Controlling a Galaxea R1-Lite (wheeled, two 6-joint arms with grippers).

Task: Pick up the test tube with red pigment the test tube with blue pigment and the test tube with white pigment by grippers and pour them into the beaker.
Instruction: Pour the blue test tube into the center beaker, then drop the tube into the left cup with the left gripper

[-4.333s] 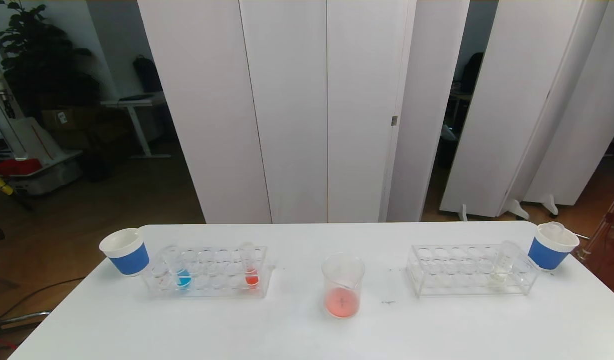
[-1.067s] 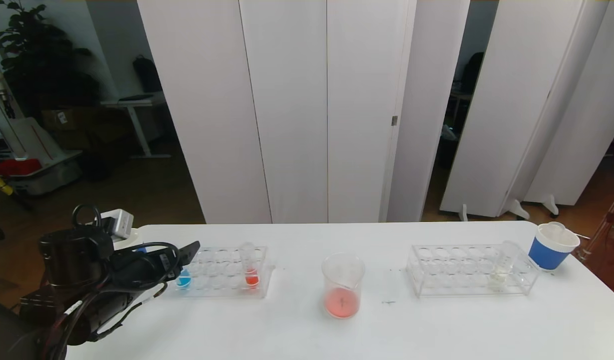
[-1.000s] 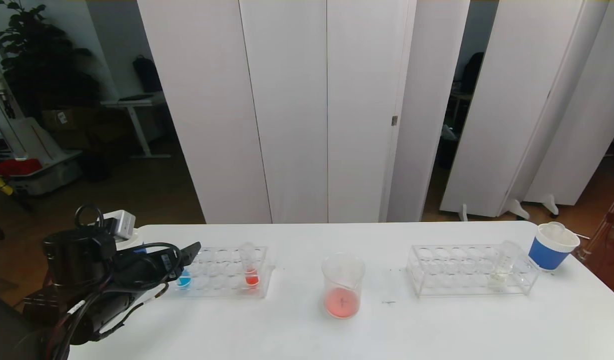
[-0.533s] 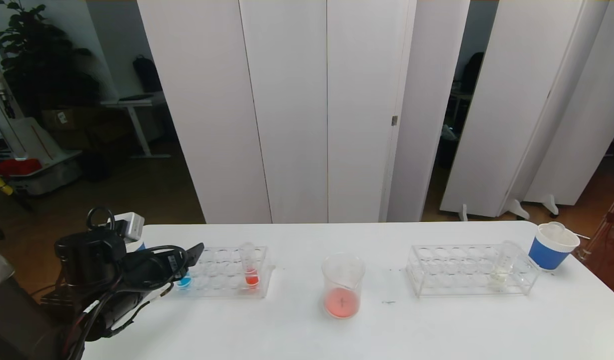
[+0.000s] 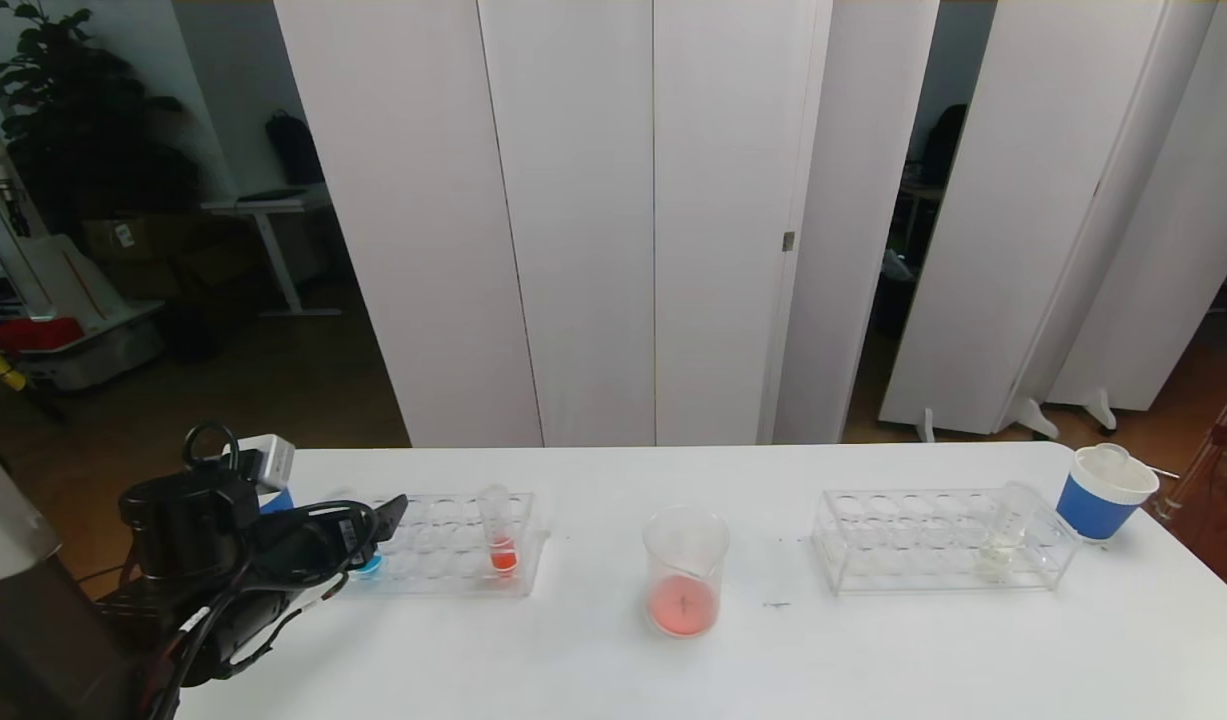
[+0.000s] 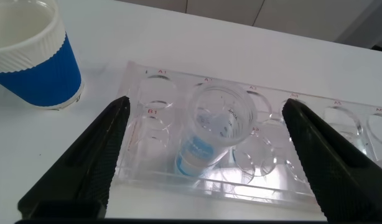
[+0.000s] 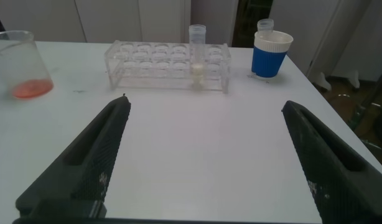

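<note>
The rack surrounds the blue-pigment test tube's lower half, so my left gripper will next grab its upper part below its rim (image 6: 217, 124) to pour.
My left gripper (image 5: 383, 515) hovers open at the left rack's (image 5: 443, 575) near end. In the left wrist view the blue-pigment test tube (image 6: 213, 134) stands in the rack between my spread fingers (image 6: 85, 168), untouched by either. In the head view the arm covers most of that tube (image 5: 369, 566). The red-pigment tube (image 5: 500, 540) stands further along the same rack. The beaker (image 5: 685, 570) at the table's middle holds a little reddish liquid. The white-pigment tube (image 5: 1003, 530) stands in the right rack (image 5: 873, 550). My right gripper (image 7: 204, 104) is open, low over bare table.
A blue paper cup (image 6: 29, 56) stands just beside the left rack's end, close to my left fingers. Another blue cup (image 5: 1103, 490) with an empty tube in it sits at the far right corner. The white table (image 5: 613, 660) ends close behind the cups.
The left arm has come into view and crept right, towards the left rack; it now covers more of the blue tube and the left cup. Nothing else has moved.
</note>
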